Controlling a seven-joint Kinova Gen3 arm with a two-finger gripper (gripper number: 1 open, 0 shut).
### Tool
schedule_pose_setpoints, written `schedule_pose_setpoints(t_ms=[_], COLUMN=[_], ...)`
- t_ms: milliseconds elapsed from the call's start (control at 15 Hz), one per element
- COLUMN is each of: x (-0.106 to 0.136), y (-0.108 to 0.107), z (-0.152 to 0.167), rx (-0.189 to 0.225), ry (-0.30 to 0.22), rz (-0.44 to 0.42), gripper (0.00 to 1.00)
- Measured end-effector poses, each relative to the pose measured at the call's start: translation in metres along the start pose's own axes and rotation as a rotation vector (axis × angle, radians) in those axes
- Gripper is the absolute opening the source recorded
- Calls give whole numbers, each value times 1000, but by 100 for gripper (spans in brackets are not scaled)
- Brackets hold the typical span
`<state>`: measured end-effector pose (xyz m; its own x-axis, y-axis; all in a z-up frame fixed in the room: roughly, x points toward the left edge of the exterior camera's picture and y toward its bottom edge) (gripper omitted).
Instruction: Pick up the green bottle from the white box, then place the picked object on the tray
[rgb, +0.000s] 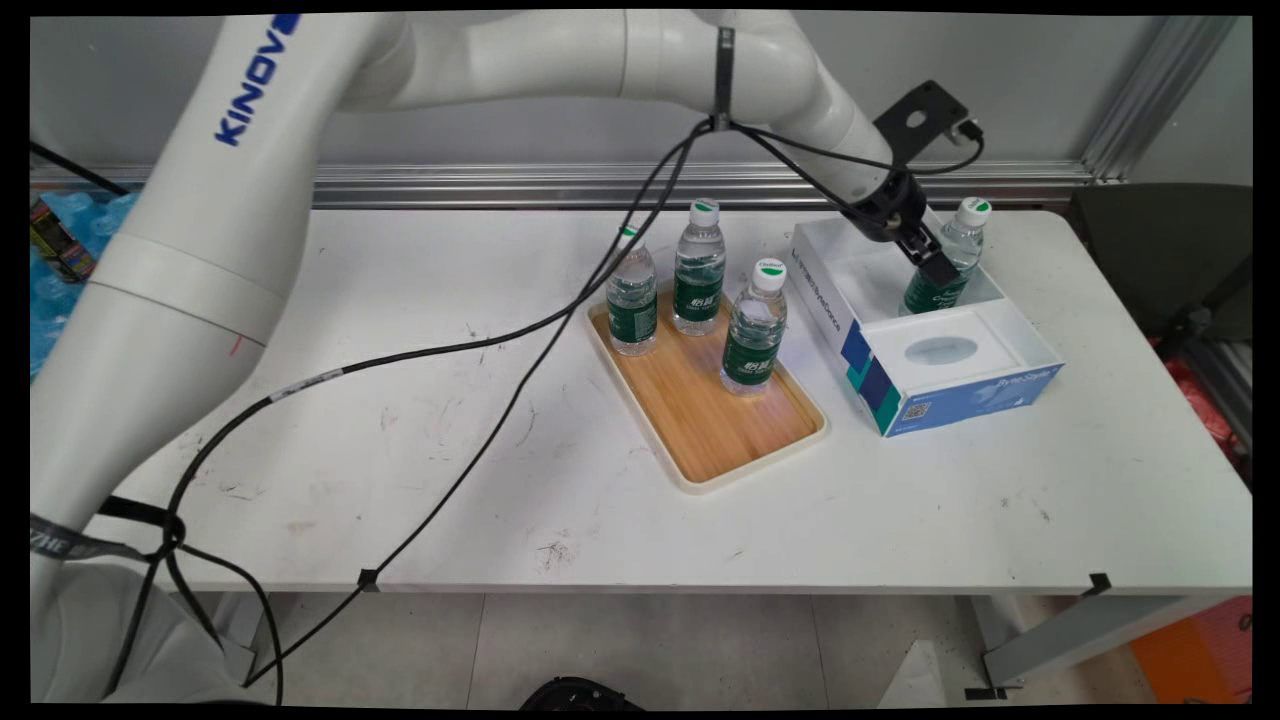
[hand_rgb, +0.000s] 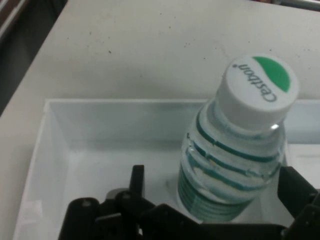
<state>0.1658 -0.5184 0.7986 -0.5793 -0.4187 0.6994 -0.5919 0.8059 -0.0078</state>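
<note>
My gripper grabs the water bottle by its green-labeled body (rgb: 931, 292) next, to lift the bottle out of the box's open section (rgb: 859, 258).
A clear water bottle (rgb: 962, 243) with a green label and a white-and-green cap stands upright in the open compartment of a white and blue box (rgb: 960, 392). My gripper (rgb: 935, 262) reaches down into that compartment, against the bottle's left side. In the hand view the bottle (hand_rgb: 235, 165) stands between the two black fingers (hand_rgb: 137, 180). The gripper (hand_rgb: 216, 186) is open: the left finger is apart from the bottle, and the right one is close beside it. The box's white wall (hand_rgb: 125, 120) runs behind the bottle.
A wooden tray (rgb: 735, 430) with a white rim lies left of the box. It carries three upright water bottles (rgb: 754, 330), (rgb: 698, 268), (rgb: 632, 300). Black cables (rgb: 520, 390) hang from the arm across the table's left half. The table's right edge is just past the box.
</note>
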Motion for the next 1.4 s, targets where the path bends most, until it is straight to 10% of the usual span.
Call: schedule_pose_setpoints(t_ms=[467,533,1400], x=[2,2,21], y=[1,1,5], z=[26,28,5], rx=[-1,-3,-28], ry=[-1,0,30], rz=[-26,-30,-34], gripper=[100,0,0])
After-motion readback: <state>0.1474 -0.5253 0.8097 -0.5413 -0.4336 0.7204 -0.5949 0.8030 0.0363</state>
